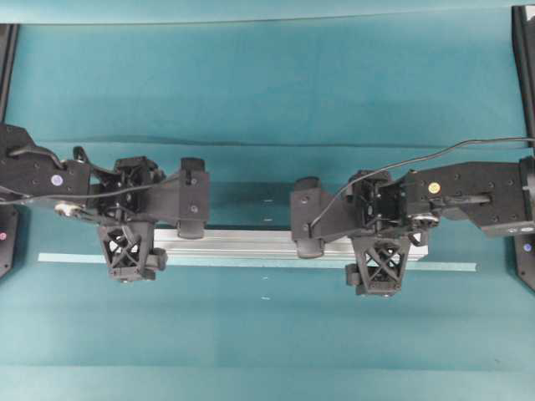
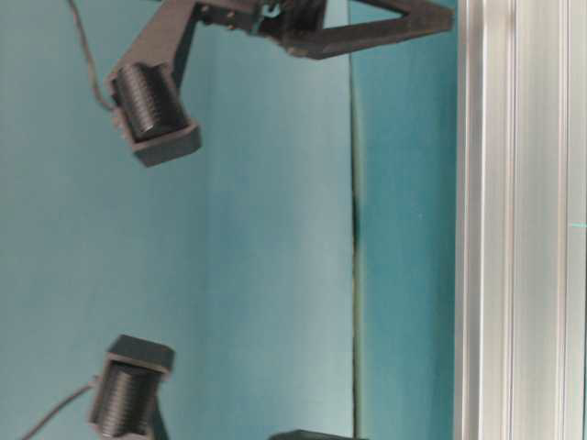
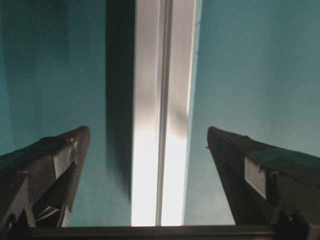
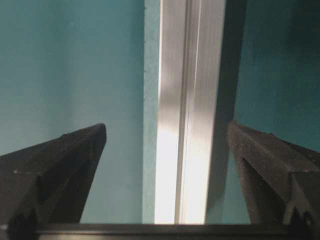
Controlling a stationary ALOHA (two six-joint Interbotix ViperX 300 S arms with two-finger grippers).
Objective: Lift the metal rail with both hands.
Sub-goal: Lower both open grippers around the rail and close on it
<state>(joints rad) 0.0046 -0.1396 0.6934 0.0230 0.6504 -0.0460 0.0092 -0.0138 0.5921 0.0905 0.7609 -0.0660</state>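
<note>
My right gripper's fingers are above the metal rail in the right wrist view, with the teal cover [image 4: 125,150] beside it. They would miss the rail if I closed now, so I will first lower my gripper.
The metal rail [image 1: 251,242] lies flat on the teal table, running left to right. My left gripper [image 1: 132,227] hangs over its left end and my right gripper [image 1: 380,238] over its right end. In the left wrist view the rail [image 3: 162,100] runs straight up the middle between the fingers of the open left gripper [image 3: 147,131], with teal gaps on both sides. The right wrist view shows the same: the rail [image 4: 190,75] passes between the spread fingers of the right gripper [image 4: 167,126], touching neither. The table-level view shows the rail [image 2: 514,220] close up.
A thin pale tape strip [image 1: 443,266] lies along the rail's front side and reaches past both ends; it also shows beside the rail in the right wrist view [image 4: 150,100]. Black frame posts [image 1: 525,50] stand at the table's side edges. A seam [image 2: 354,229] crosses the teal cover.
</note>
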